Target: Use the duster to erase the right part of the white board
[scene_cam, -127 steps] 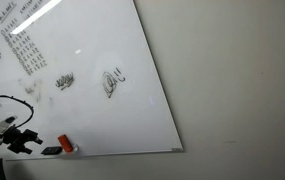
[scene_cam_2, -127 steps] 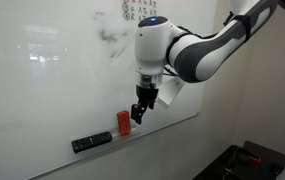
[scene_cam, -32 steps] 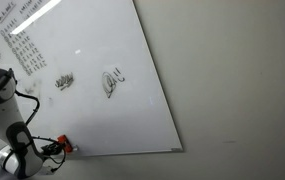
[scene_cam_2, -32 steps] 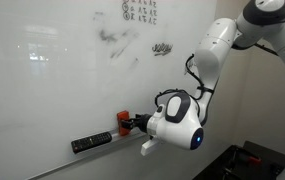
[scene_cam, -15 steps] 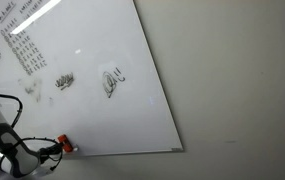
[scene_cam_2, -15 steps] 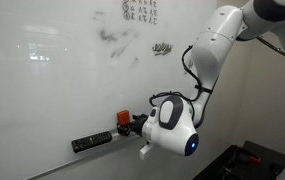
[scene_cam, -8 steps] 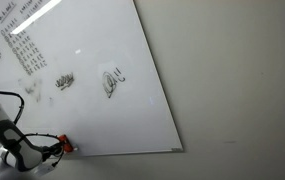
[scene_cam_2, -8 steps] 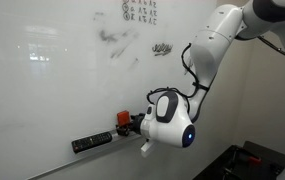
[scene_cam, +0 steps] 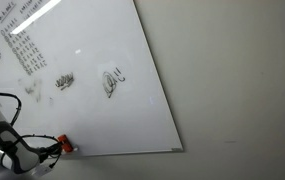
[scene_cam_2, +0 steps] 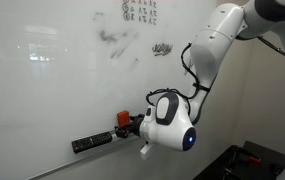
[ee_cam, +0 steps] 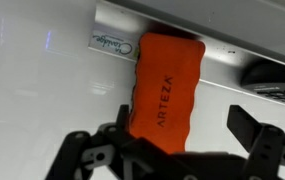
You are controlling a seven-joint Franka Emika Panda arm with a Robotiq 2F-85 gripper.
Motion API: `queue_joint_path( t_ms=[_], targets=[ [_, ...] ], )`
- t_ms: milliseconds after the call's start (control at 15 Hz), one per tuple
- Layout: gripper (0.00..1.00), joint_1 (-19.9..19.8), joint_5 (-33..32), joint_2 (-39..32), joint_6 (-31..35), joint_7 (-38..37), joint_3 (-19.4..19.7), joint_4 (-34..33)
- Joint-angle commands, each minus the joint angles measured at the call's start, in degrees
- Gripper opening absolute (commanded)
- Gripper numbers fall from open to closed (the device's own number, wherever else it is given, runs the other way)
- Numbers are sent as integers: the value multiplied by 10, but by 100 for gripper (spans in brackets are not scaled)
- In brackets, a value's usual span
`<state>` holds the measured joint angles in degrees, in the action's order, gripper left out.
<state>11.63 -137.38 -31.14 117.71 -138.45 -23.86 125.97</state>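
The duster (ee_cam: 164,95) should be grabbed across its long side edges, with the ARTEZA side toward me. Its opposite side then stays free to erase the board.
The orange-red duster (ee_cam: 164,95), marked ARTEZA, stands on the ledge at the bottom of the white board (scene_cam: 92,60). It also shows in both exterior views (scene_cam: 66,146) (scene_cam_2: 123,121). My gripper (ee_cam: 182,118) is open with the duster between its fingers. The left finger (ee_cam: 120,118) is at the duster's edge, and the right finger (ee_cam: 246,124) stands apart from it. The gripper shows at the board's bottom edge in both exterior views (scene_cam: 50,150) (scene_cam_2: 133,124). Black scribbles (scene_cam: 112,82) sit on the board's right part.
A flat black object (scene_cam_2: 92,142) lies on the ledge beside the duster and also shows in the wrist view (ee_cam: 277,75). More writing (scene_cam: 22,45) fills the board's upper area. The board ledge (ee_cam: 217,45) carries a small label (ee_cam: 107,42). A bare wall (scene_cam: 232,80) lies beyond the board's edge.
Over the last second the wrist has shifted slightly closer to the duster. The duster and the black object have not moved.
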Motion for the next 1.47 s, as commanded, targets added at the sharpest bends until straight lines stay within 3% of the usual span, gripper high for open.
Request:
queue_joint_path(
  t_ms=[0,867,933,1000,1333,1400],
  targets=[
    [100,17,27,18,-29,-8,8,17],
    [100,13,18,23,-35,-45,15,28],
    [75,13,15,22,-37,-53,16,28],
    [74,14,13,22,-36,-53,17,28],
    [34,14,9,22,-37,-67,18,29],
    [30,15,9,23,-37,-70,18,31]
  ],
)
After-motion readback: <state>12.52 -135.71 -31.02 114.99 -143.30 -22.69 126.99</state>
